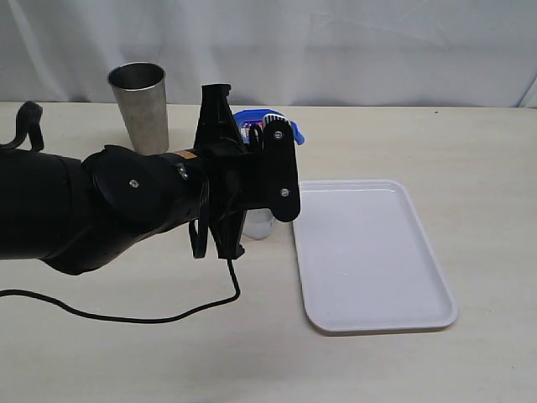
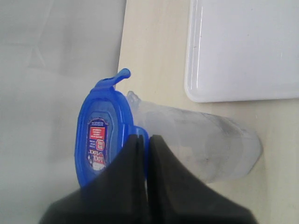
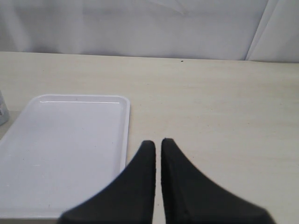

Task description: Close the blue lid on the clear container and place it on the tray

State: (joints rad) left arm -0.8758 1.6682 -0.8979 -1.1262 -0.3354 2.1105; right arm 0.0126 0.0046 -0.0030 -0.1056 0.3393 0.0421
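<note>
The lid at the robot's fingers rests on top of the container [image 2: 187, 140], so the lid would stay in place. The left gripper needs to let go of the blue lid [image 2: 100, 135] now.
The blue lid [image 2: 100, 135] sits on the mouth of the clear container [image 2: 201, 144], which stands on the table just left of the white tray [image 1: 369, 252]. One lid flap [image 2: 119, 77] sticks out unlatched. My left gripper [image 2: 145, 138] is shut on another flap at the lid's edge. In the exterior view my left arm [image 1: 168, 197] covers most of the container; only the blue lid [image 1: 252, 124] and the container's base [image 1: 258, 225] show. My right gripper [image 3: 158, 141] is shut on nothing, hovering by the tray [image 3: 65, 149] near its long edge.
A steel tumbler [image 1: 140, 105] stands at the back left, behind my left arm. A black cable [image 1: 126, 317] trails over the table in front of the arm. The tray [image 2: 243, 46] holds nothing.
</note>
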